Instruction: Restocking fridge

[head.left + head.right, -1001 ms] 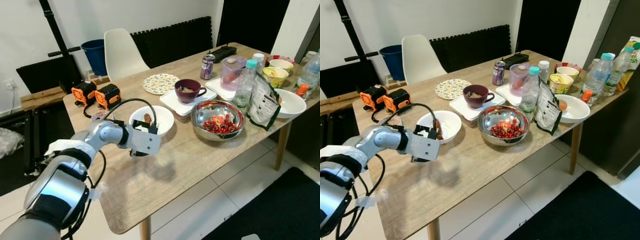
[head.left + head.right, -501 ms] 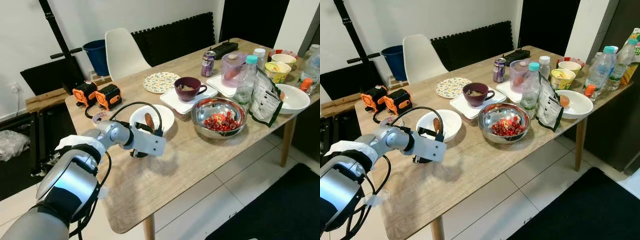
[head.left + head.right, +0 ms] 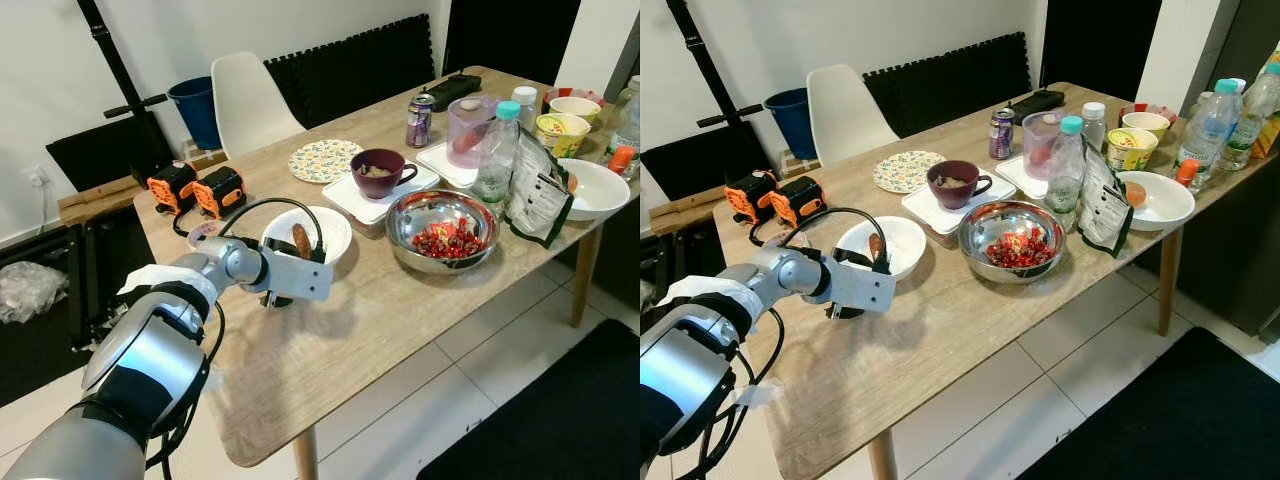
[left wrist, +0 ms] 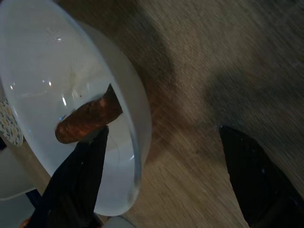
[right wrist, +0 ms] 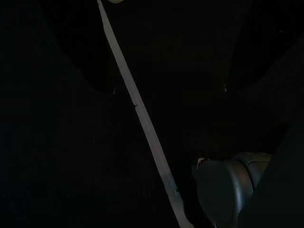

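Next, my left gripper grabs the white bowl by its thin rim beside the sausage, since the bowl spreads wider than my open fingers.
A white bowl (image 3: 318,225) with a brown sausage (image 3: 301,240) in it stands on the wooden table (image 3: 400,310) at its left part. My left gripper (image 3: 277,298) is low at the bowl's near rim and is open. In the left wrist view one black finger (image 4: 76,185) lies on the bowl's (image 4: 47,71) inner side, just under the sausage (image 4: 88,118). The other finger (image 4: 254,175) is over the bare table, so the rim stands between them. The right wrist view is very dark; my right gripper (image 5: 168,71) hangs idle with its fingers apart.
Right of the bowl sit a steel bowl of red pieces (image 3: 440,225), a purple mug (image 3: 378,172) on a white tray, a patterned plate (image 3: 322,160), a can (image 3: 417,118), bottles and a snack bag (image 3: 535,200). Orange tools (image 3: 195,190) and a white chair (image 3: 250,105) are behind.
The camera has shifted a little. My left gripper stays at the white bowl's near rim, drawn slightly closer to it.
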Robot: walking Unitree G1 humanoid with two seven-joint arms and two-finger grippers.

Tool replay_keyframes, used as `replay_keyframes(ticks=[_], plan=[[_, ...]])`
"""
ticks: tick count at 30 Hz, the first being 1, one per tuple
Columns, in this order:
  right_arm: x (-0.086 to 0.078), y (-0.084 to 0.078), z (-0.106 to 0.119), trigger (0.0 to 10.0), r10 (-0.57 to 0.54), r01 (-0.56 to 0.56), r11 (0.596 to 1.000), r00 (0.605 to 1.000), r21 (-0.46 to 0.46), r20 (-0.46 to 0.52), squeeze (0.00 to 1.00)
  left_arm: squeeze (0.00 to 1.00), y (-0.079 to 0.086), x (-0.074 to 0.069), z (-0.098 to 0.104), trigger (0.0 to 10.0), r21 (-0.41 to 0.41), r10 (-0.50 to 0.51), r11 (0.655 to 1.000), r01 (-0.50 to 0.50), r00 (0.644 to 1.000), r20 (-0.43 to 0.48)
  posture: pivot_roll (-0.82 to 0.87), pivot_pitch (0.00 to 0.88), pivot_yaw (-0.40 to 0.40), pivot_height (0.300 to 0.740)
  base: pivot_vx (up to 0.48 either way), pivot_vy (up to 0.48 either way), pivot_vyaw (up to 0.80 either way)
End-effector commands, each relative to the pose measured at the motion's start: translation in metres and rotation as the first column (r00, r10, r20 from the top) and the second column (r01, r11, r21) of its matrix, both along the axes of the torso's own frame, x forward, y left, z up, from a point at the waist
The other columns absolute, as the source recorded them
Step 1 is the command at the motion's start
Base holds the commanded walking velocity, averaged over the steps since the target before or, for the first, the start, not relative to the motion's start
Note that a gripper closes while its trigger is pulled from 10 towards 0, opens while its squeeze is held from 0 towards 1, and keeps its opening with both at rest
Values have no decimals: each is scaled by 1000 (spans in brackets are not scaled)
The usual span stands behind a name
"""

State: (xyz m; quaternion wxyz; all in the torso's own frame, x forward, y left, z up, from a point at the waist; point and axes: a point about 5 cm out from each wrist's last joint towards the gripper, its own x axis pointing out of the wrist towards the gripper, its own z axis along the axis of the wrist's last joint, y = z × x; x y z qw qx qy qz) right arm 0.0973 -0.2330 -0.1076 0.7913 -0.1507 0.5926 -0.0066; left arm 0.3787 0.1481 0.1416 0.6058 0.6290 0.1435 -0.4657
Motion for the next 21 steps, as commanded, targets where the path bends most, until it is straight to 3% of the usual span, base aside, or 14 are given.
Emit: replay_keyframes(ticks=[1, 2, 9, 21], plan=[[-3, 1, -1, 10000, -21, 21, 1000, 1000, 8, -2, 0, 0, 2, -2, -8, 2039, 51, 11, 999, -9, 1000, -29, -164, 49, 109, 740, 0, 0, 0], [-4, 0, -1, 10000, -23, 23, 1000, 1000, 6, -3, 0, 0, 2, -2, -9, 0, 56, 14, 998, -13, 1000, -24, -170, 48, 112, 740, 0, 0, 0], [-8, -2, -1, 10000, -35, 35, 999, 999, 2, -4, 0, 0, 0, 0, -11, 0, 64, 43, 997, -44, 999, 15, -190, 43, 117, 740, 0, 0, 0], [-8, -3, -1, 10000, -50, 50, 999, 999, 1, 0, 0, 0, -2, -3, -18, 0, 87, 33, 996, -32, 999, -11, -199, 44, 123, 740, 0, 0, 0]])
